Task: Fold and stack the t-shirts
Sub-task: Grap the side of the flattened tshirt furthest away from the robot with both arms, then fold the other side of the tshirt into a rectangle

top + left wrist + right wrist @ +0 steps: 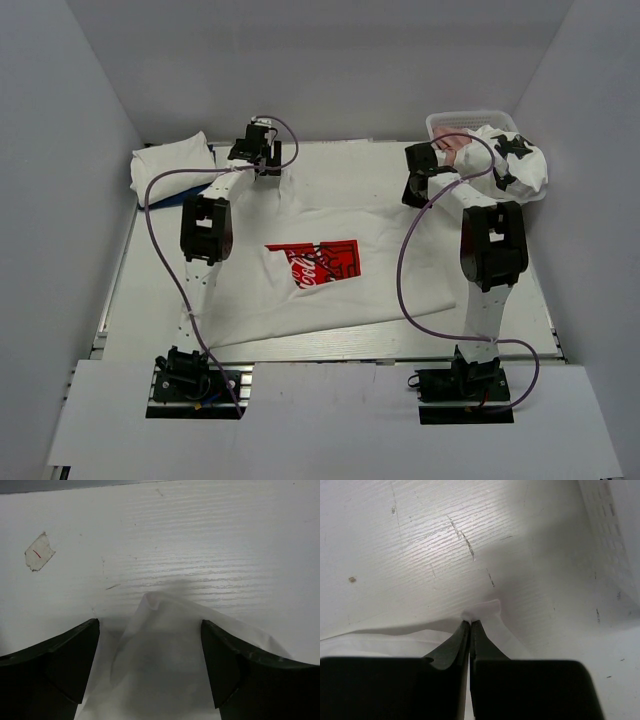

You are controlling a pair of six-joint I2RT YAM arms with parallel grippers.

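Note:
The robot's left fingers are on either side of the white t-shirt's raised corner fold, down by the tabletop, so the left gripper needs to close on the t-shirt.
A white t-shirt with a red rectangular chest print (320,265) lies spread on the table. My left gripper (265,165) is open at the shirt's far left corner. In the left wrist view the corner of white cloth (165,630) lies between the two fingers (150,630), which stand wide apart. My right gripper (420,185) is at the shirt's far right corner. In the right wrist view it (471,622) is shut on a small tip of white cloth (485,609) just above the table.
A folded white and blue stack (175,160) lies at the far left. A white lattice basket (470,122) at the far right holds a pink tee (455,145) and a white tee with black patches (515,165). A tape scrap (39,552) is stuck to the table.

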